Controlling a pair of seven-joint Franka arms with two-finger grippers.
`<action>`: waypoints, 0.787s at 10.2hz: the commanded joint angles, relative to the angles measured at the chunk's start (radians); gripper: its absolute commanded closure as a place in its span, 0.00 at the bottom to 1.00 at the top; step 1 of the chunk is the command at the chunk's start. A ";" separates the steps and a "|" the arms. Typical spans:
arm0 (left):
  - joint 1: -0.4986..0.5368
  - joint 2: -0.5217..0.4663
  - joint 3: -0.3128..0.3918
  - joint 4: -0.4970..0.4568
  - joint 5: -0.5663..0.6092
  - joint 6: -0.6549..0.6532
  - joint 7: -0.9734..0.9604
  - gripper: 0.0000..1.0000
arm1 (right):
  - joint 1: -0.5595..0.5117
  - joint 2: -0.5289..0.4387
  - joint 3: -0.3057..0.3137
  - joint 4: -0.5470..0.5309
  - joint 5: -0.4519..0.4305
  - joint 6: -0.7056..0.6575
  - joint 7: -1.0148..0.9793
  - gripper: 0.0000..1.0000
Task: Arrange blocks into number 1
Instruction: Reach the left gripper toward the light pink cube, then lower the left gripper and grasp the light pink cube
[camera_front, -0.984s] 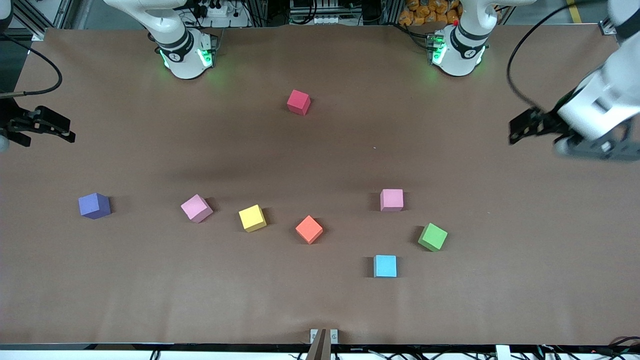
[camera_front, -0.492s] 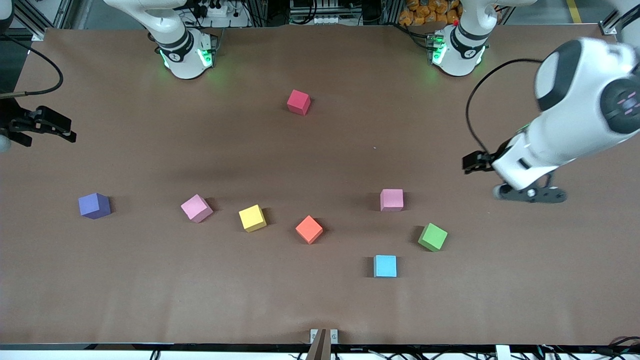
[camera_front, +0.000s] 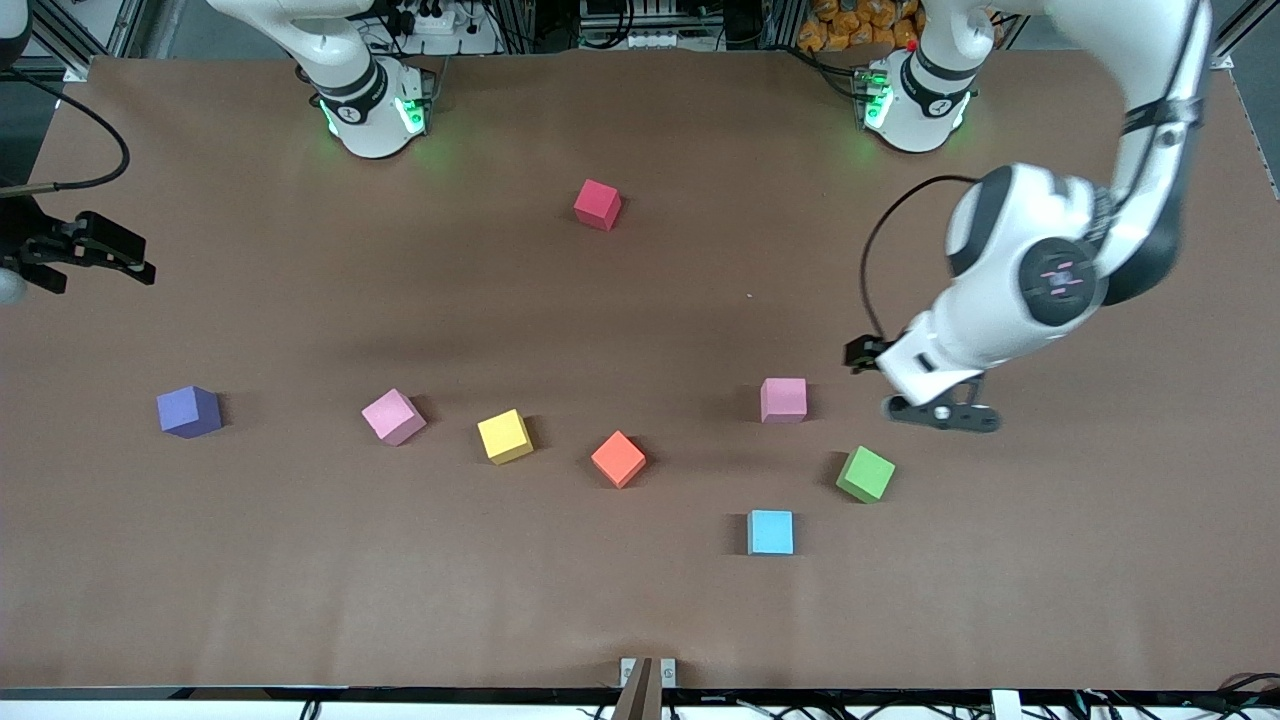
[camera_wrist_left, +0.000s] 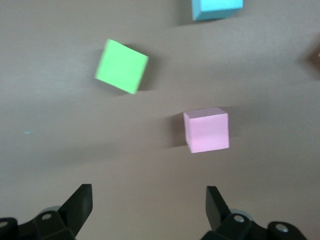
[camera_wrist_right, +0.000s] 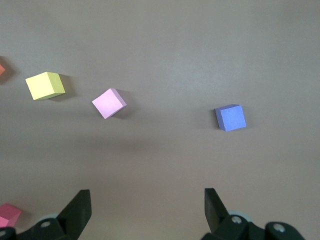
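Observation:
My left gripper should next take hold of the pink block beside the green block (camera_front: 865, 473) (camera_wrist_left: 122, 66) by its flat sides, so that it can start the number 1.
Eight blocks lie apart on the brown table. The red block (camera_front: 598, 204) is closest to the robot bases. A loose row holds the purple block (camera_front: 189, 411), a pink block (camera_front: 393, 416), the yellow block (camera_front: 505, 436) and the orange block (camera_front: 618, 459). The second pink block (camera_front: 783, 400) (camera_wrist_left: 206, 130), the green block (camera_front: 865, 473) (camera_wrist_left: 122, 66) and the light blue block (camera_front: 770, 532) form a cluster. My left gripper (camera_front: 864, 353) (camera_wrist_left: 149, 200) hangs open and empty over bare table beside that pink block. My right gripper (camera_front: 120, 258) (camera_wrist_right: 147, 205) waits open at the right arm's end.
The right wrist view shows the yellow block (camera_wrist_right: 45, 85), a pink block (camera_wrist_right: 109, 103) and the purple block (camera_wrist_right: 230, 117). A black cable (camera_front: 880, 250) loops from the left arm. A small bracket (camera_front: 647, 672) sits at the table's front edge.
The left arm has swung in from the left arm's end of the table and lowered toward the pink and green blocks. The right arm and all blocks stayed put.

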 joint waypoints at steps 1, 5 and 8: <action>-0.053 0.103 0.001 0.002 -0.002 0.131 -0.054 0.00 | 0.021 -0.007 -0.026 0.002 -0.010 -0.008 -0.010 0.00; -0.114 0.208 0.006 0.016 0.002 0.207 -0.132 0.00 | 0.026 -0.007 -0.036 0.002 -0.010 -0.006 -0.010 0.00; -0.137 0.246 0.004 0.016 0.060 0.218 -0.273 0.00 | 0.026 -0.007 -0.036 0.000 -0.010 -0.006 -0.010 0.00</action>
